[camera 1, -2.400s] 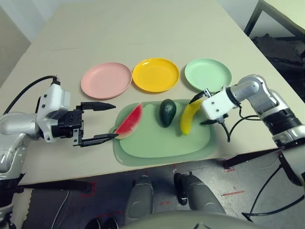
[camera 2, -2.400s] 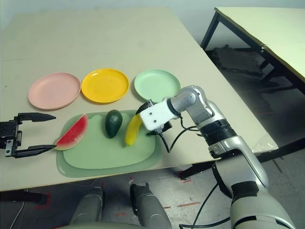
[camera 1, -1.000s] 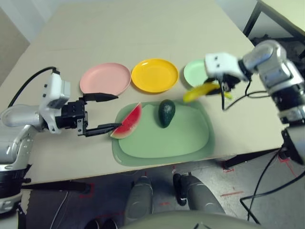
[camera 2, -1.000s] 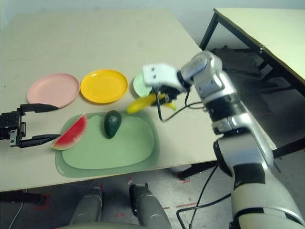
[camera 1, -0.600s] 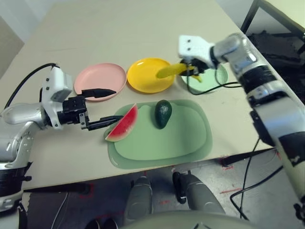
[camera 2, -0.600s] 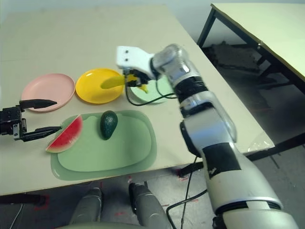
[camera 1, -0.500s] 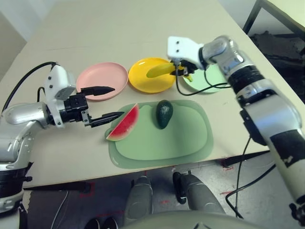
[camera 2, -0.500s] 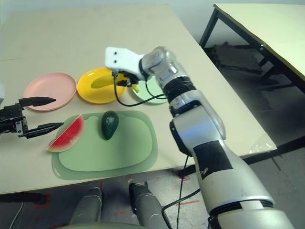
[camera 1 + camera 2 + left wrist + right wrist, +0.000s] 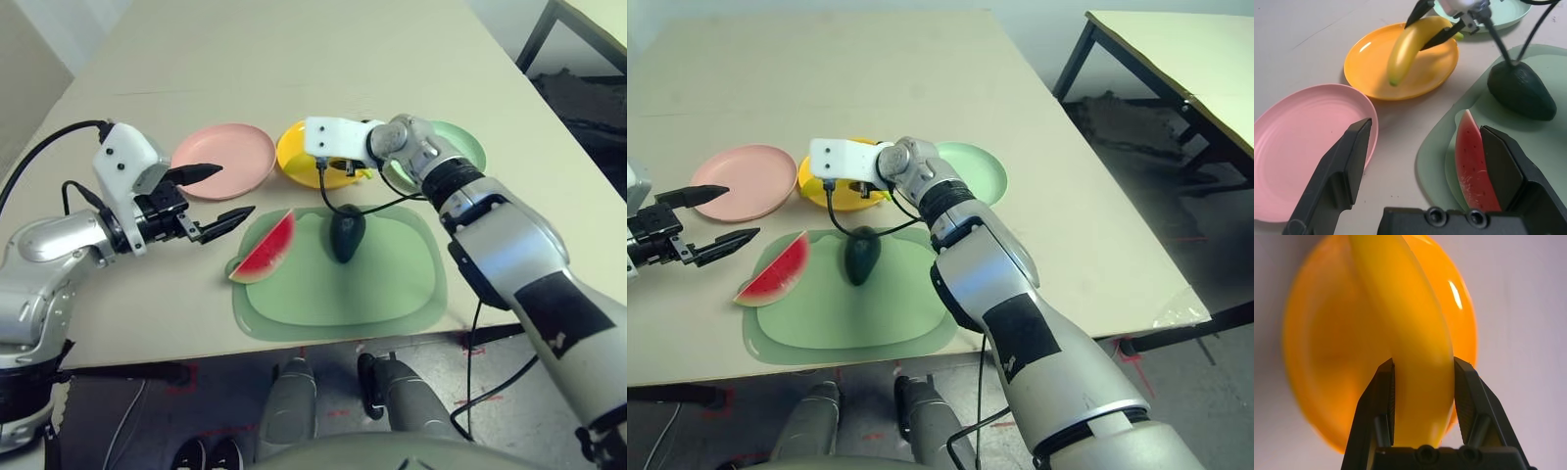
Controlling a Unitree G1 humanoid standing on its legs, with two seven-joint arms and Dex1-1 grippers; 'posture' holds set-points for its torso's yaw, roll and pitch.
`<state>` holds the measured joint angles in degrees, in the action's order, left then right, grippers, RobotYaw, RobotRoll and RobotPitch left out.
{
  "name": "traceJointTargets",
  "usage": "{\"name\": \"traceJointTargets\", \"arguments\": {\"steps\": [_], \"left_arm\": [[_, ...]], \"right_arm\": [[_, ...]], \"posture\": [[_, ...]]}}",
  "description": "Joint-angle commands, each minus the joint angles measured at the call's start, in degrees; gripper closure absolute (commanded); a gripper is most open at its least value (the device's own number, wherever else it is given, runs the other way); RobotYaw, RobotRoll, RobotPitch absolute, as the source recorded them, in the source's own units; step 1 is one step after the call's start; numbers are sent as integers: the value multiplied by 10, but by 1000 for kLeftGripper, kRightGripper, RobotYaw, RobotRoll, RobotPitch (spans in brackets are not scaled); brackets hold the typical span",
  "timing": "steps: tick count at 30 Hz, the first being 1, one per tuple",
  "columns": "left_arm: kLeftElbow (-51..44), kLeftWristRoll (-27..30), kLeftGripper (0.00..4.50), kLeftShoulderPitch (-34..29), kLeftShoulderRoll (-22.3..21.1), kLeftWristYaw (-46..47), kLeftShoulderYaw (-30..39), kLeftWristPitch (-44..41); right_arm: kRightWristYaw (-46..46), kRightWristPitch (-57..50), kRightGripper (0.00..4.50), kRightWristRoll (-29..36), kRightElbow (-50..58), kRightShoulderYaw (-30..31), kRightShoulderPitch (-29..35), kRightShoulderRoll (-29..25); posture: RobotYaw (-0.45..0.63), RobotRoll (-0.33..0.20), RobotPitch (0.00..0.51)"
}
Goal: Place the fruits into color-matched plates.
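The yellow banana [image 9: 1410, 333] is low over the yellow plate, inside the plate's rim, and would rest in place, so it is time for my right gripper to release it.
My right gripper [image 9: 1422, 377] is shut on the yellow banana [image 9: 1410, 333], holding it low over the yellow plate [image 9: 1371, 63]. I cannot tell whether the banana's tip [image 9: 1393, 78] touches the plate. The red watermelon wedge [image 9: 266, 250] and the dark avocado [image 9: 347, 235] lie on the pale green mat. My left gripper [image 9: 230, 191] stands open just left of the watermelon, between it and the pink plate [image 9: 230, 157], with nothing between its fingers. The mint green plate [image 9: 460, 147] sits to the right of the yellow one, partly behind my right arm.
The pale green mat [image 9: 343, 294] lies near the table's front edge. A black cable [image 9: 328, 196] from my right wrist hangs down across the avocado. Bare tabletop stretches behind the plates. A second table [image 9: 1176, 49] stands off to the right.
My right gripper has carried the banana leftward from beside the mint plate to over the yellow plate. The left gripper has shifted slightly back toward the pink plate and stays open.
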<state>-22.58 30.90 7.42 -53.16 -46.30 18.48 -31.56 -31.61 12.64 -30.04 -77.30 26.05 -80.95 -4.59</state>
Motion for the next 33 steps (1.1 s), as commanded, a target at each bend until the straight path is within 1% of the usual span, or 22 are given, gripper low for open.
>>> {"name": "traceJointTargets", "arguments": {"steps": [1,3,5,7,11,16,19,27,33], "left_arm": [[-11,2,0,-5,-1,3,8,-9],[-10,1,0,-1,-1,5,6,-9],[-9,0,0,2,-1,5,4,-8],[-8,0,0,3,-2,5,3,-7],[-6,-1,0,3,-2,3,0,-6],[4,-6,0,15,-3,0,-9,-2],[13,-10,0,25,-4,-5,-14,3],[54,-25,0,51,-21,-54,-25,34],[85,-30,0,67,-33,-98,-37,59]], "right_arm": [[5,7,2821,-14,-9,6,-1,6],[0,14,2821,-20,-10,9,4,7],[-4,20,2047,-24,-10,9,10,7],[-3,22,1464,-27,-10,8,14,6],[4,24,30,-27,-10,4,13,5],[0,27,30,-25,-9,1,5,-1],[-24,35,30,-23,-7,1,-3,-8],[-241,96,30,4,16,-7,-26,-57],[-377,105,30,62,61,-36,-35,-74]], "posture": [[196,0,197],[194,0,195],[193,0,195],[189,0,196],[180,0,195],[162,0,187],[153,0,182],[121,0,174],[100,0,173]]}}
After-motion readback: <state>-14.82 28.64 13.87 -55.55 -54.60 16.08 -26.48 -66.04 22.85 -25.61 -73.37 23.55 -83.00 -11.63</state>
